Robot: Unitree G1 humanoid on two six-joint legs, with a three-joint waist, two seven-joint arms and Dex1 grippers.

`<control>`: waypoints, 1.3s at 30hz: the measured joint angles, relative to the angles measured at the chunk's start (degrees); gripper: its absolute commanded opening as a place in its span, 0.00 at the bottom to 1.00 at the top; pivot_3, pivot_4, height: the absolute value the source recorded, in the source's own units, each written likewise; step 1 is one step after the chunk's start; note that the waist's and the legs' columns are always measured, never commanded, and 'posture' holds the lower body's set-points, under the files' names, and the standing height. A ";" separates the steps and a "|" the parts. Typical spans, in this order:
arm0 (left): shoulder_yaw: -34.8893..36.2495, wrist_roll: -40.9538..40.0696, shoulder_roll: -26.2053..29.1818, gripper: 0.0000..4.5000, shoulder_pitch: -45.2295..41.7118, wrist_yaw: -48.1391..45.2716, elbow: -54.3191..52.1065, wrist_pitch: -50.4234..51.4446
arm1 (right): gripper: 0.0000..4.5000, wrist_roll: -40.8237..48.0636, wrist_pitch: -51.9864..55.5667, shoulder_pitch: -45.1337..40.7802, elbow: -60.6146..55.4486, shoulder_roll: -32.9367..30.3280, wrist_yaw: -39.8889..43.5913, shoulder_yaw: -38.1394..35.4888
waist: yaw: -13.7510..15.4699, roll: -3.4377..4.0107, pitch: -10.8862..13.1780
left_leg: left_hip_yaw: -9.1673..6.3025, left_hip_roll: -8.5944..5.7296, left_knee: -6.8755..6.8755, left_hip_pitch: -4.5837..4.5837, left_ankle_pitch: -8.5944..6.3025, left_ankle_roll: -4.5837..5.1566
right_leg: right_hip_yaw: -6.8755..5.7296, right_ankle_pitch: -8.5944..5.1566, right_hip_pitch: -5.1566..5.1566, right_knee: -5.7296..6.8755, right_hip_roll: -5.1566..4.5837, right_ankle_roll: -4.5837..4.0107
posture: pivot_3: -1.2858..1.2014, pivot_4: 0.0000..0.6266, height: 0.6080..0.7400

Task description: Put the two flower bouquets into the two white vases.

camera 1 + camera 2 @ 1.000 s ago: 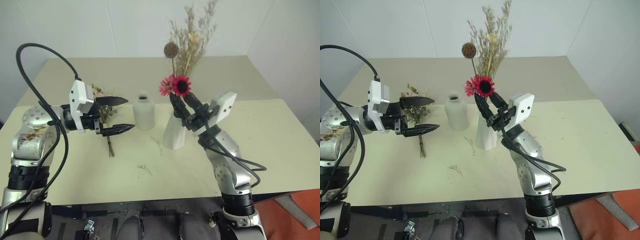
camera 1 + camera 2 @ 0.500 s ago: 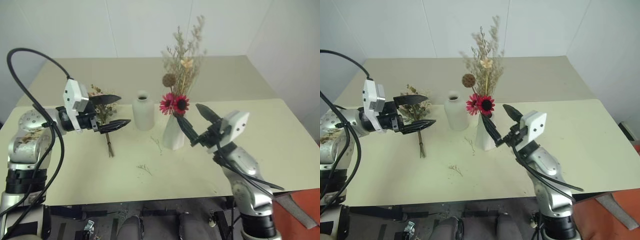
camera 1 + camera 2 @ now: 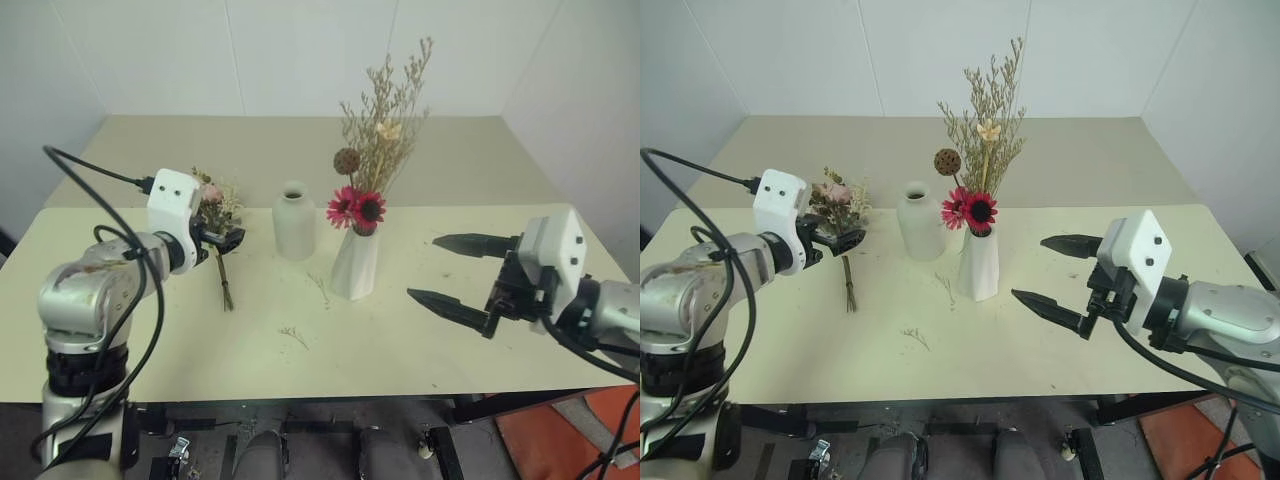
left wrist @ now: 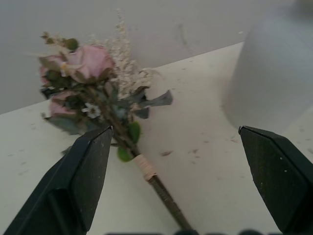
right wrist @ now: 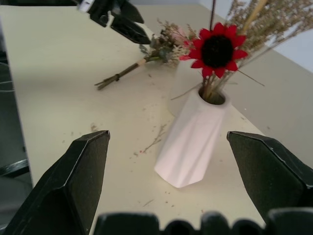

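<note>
The pale pinkish bouquet has petals and leaves crowding its top that would crush, so the left gripper should next grab it by its tied stem (image 4: 146, 169).
The daisy bouquet (image 3: 372, 150), with red daisies and a dark seed pod, stands upright in the tapered white vase (image 3: 355, 265). To its left stands the bottle-shaped white vase (image 3: 294, 222), with nothing in it. The pale pinkish bouquet (image 3: 214, 208) lies flat on the table left of that vase, its stem pointing at the front edge. My left gripper (image 3: 222, 240) hangs open just over the bouquet's tied stem (image 4: 146, 169), one finger on each side, not touching it. My right gripper (image 3: 423, 268) is open and holds nothing, a short way right of the tapered vase (image 5: 190, 142).
Small twig scraps (image 3: 292, 337) lie on the table (image 3: 180, 350) in front of the vases. The tabletop runs wide to the right and back, and a white wall stands behind it. My left gripper's black cable (image 3: 90, 170) loops over the left side.
My right gripper let go of the daisy bouquet, opened wide and drew back to the right. The bouquet now stands alone in the tapered vase. My left gripper turned down over the pale bouquet.
</note>
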 measured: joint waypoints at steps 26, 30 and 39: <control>7.42 9.88 -13.78 0.53 -17.98 12.81 44.67 0.40 | 1.00 3.15 6.54 -5.28 -2.08 -4.22 -2.46 -0.22 | 0.86 -0.03 0.01 | -0.04 -0.08 -0.01 -0.22 0.04 -0.07 | -0.07 0.01 -0.19 0.02 -0.10 -0.02 | 0.52 0.24 1.00; 6.85 10.43 -13.79 0.27 -18.62 12.19 47.56 -2.84 | 1.00 4.65 7.15 -3.33 -2.97 -4.26 -2.84 -1.90 | 0.96 -0.04 0.00 | -0.03 -0.10 -0.01 -0.25 0.04 -0.07 | -0.07 0.01 -0.18 0.04 -0.12 -0.01 | 0.52 0.24 1.00; 9.05 11.52 -14.47 0.03 -19.07 12.99 50.47 -7.48 | 1.00 5.78 7.11 3.26 -4.12 -4.36 1.41 -5.71 | 1.16 -0.05 0.00 | -0.03 -0.09 -0.01 -0.22 0.04 -0.07 | -0.07 0.02 -0.16 0.04 -0.11 -0.01 | 0.52 0.24 1.00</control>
